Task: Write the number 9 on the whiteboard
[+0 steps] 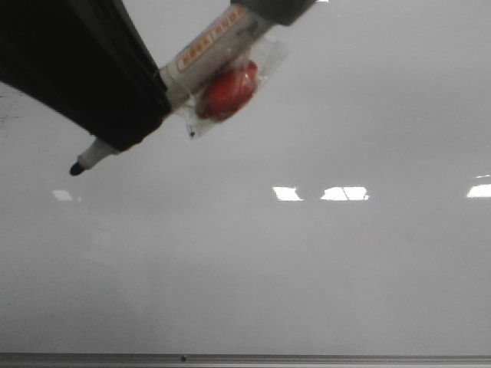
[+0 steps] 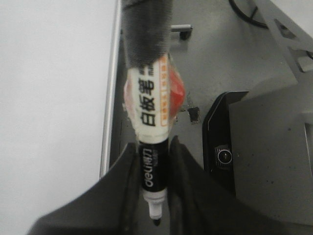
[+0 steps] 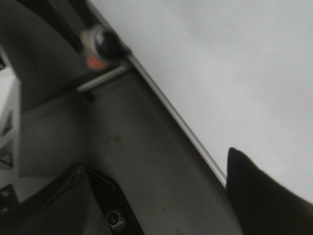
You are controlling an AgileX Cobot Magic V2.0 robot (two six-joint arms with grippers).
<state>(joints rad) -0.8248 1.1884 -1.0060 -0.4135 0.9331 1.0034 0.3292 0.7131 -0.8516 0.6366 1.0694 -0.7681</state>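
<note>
The robot's left gripper already has its fingers over the marker's body close to the nib, so the right gripper next needs to grab the marker (image 1: 207,46) by its thick grey tail end.
The whiteboard (image 1: 307,253) fills the front view, glossy pale grey with bright reflections and a thin metal frame edge (image 1: 245,358) at the bottom. No number 9 shows on it. My left gripper (image 1: 100,77) is at the upper left, shut on a whiteboard marker (image 1: 207,46) with an orange-and-white label and a red blob taped to it. The black nib (image 1: 77,169) points down-left over the board; I cannot tell if it touches. In the left wrist view the fingers (image 2: 132,166) clamp the marker (image 2: 154,161). My right gripper (image 3: 156,205) is open and empty beside the board's frame (image 3: 181,127).
A faint dark smudge (image 1: 9,115) shows at the board's left edge. Beside the board lies a grey surface (image 2: 220,63) with a black device (image 2: 222,156), also in the right wrist view (image 3: 115,218). A white bracket (image 2: 288,34) stands farther off.
</note>
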